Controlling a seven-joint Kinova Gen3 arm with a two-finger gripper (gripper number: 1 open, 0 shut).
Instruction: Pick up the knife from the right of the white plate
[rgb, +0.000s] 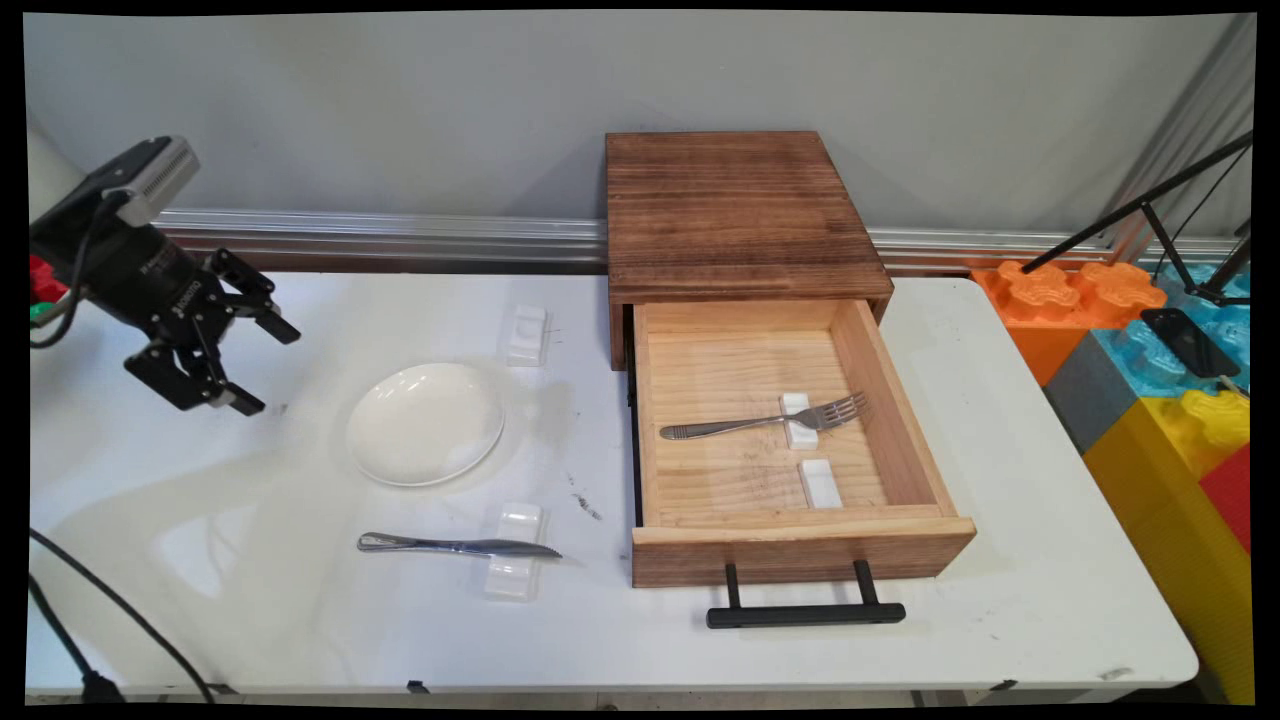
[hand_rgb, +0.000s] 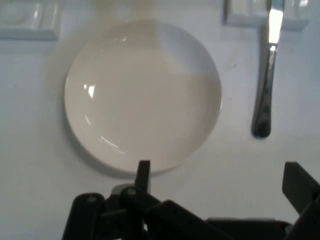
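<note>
I need to lay the steel knife on the empty rest in the drawer, so next my gripper needs to grab the knife by its handle (rgb: 414, 545).
My gripper (rgb: 268, 368) hangs open above the table's left side, with nothing between its fingers. Nearest to it is an empty white plate (rgb: 425, 423), just to its right; the hand view shows the plate (hand_rgb: 142, 95) beyond the fingertips (hand_rgb: 143, 172). A steel knife (rgb: 455, 546) lies in front of the plate with its blade on a white rest (rgb: 514, 565); the same knife (hand_rgb: 265, 85) appears at the hand view's right. A wooden drawer (rgb: 800, 548) stands pulled out of its wooden box (rgb: 740, 215). Inside it a fork (rgb: 765, 422) lies across a white rest (rgb: 798, 420).
A second white rest (rgb: 820, 483) lies in the drawer, empty. Another empty rest (rgb: 526, 334) sits behind the plate. The drawer's black handle (rgb: 806, 614) sticks out toward the table's front edge. Large coloured blocks (rgb: 1150, 360) and a black stand (rgb: 1185, 255) crowd the right side.
</note>
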